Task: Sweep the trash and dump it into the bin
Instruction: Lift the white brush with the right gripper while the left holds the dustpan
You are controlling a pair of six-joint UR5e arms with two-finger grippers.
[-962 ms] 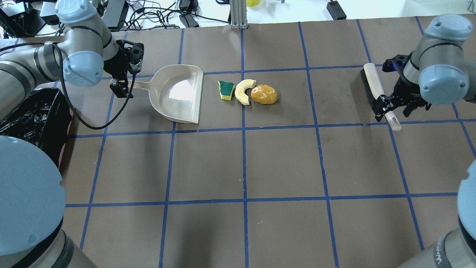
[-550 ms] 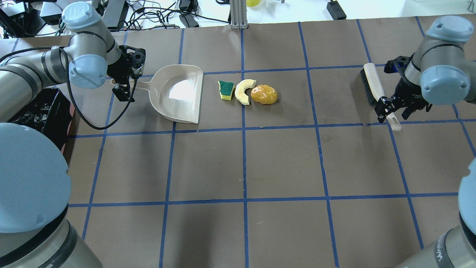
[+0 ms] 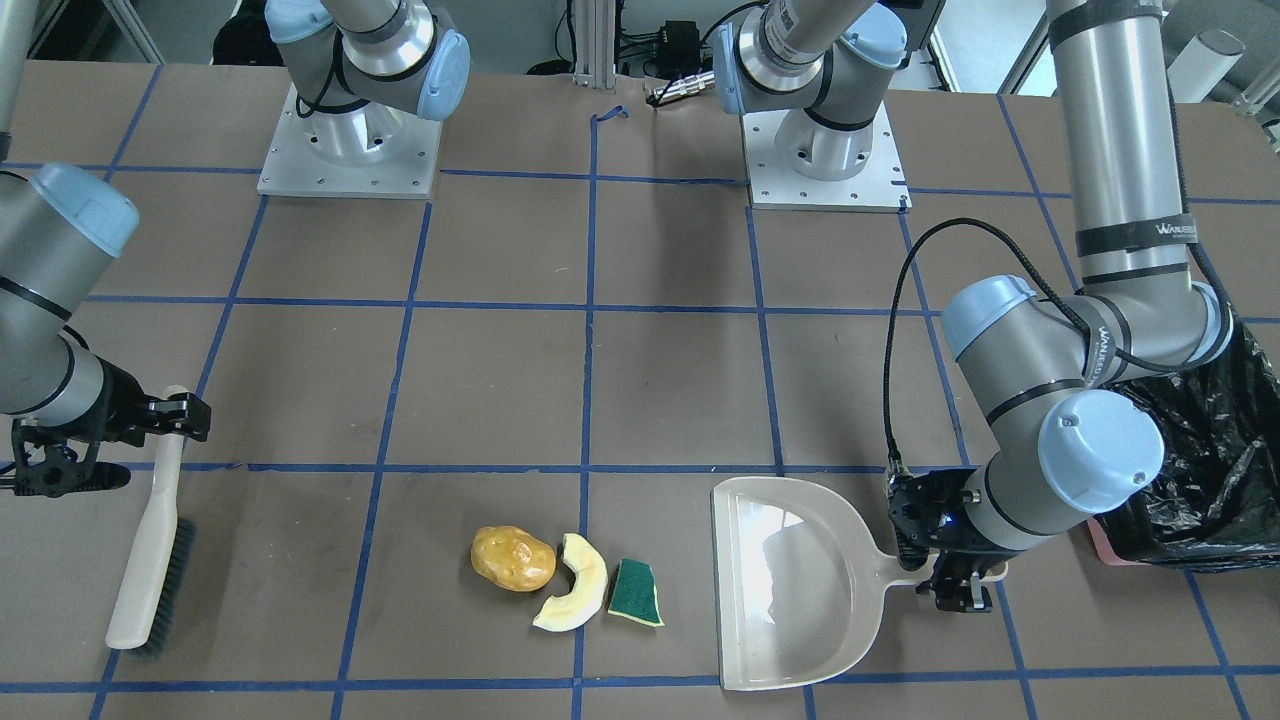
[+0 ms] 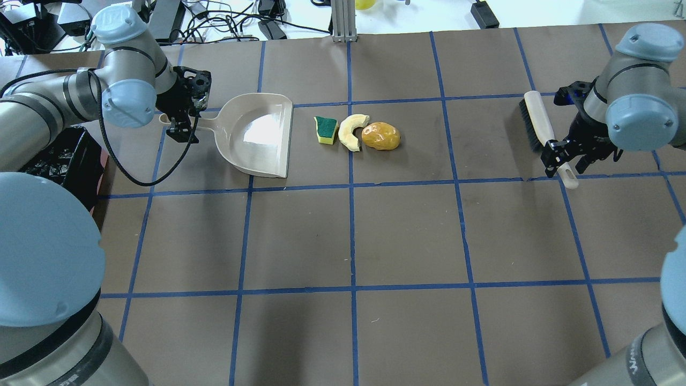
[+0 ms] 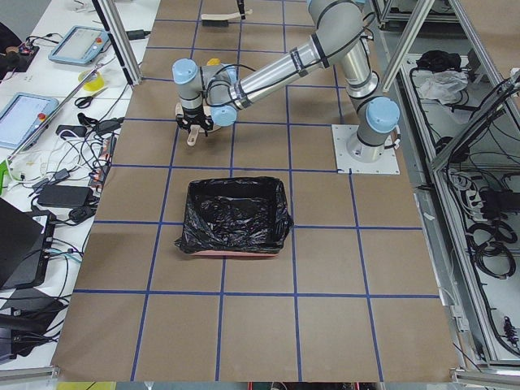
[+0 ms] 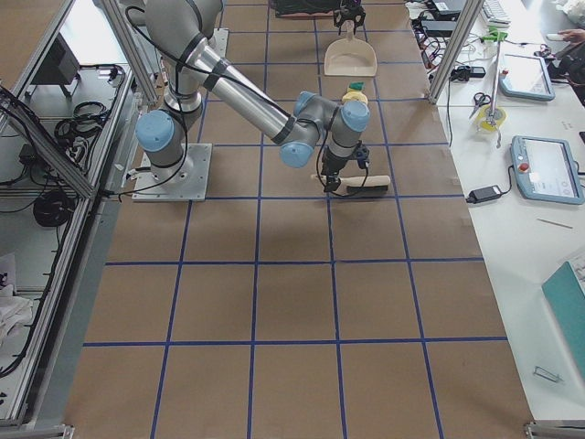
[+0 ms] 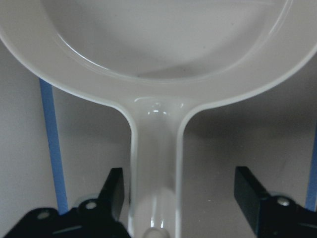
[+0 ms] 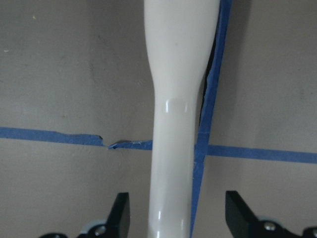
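My right gripper grabs the white brush by its slim handle (image 3: 168, 456) next, to sweep the trash into the beige dustpan (image 3: 792, 588).
The trash lies in a row mid-table: a green-and-yellow sponge piece (image 4: 325, 129), a pale yellow wedge slice (image 4: 351, 132) and a golden-brown potato lump (image 4: 381, 135). A beige dustpan (image 4: 258, 134) lies flat, its mouth facing the sponge. My left gripper (image 4: 182, 126) is open, with its fingers (image 7: 116, 193) on either side of the dustpan handle (image 7: 154, 163). My right gripper (image 4: 560, 158) is open and straddles the handle (image 8: 176, 124) of a white brush (image 4: 537, 122) lying on the table. The bin (image 4: 67, 161), lined with a black bag, stands on the mat at the left, well in from the table edge.
The bin also shows in the front-facing view (image 3: 1215, 470), behind my left forearm, and in the exterior left view (image 5: 234, 213). Cables and power bricks (image 4: 225, 21) lie beyond the far table edge. Blue tape lines grid the brown mat.
My left gripper has moved toward the dustpan and come down around its handle. My right gripper has barely shifted over the brush handle. Trash, dustpan and brush have not moved.
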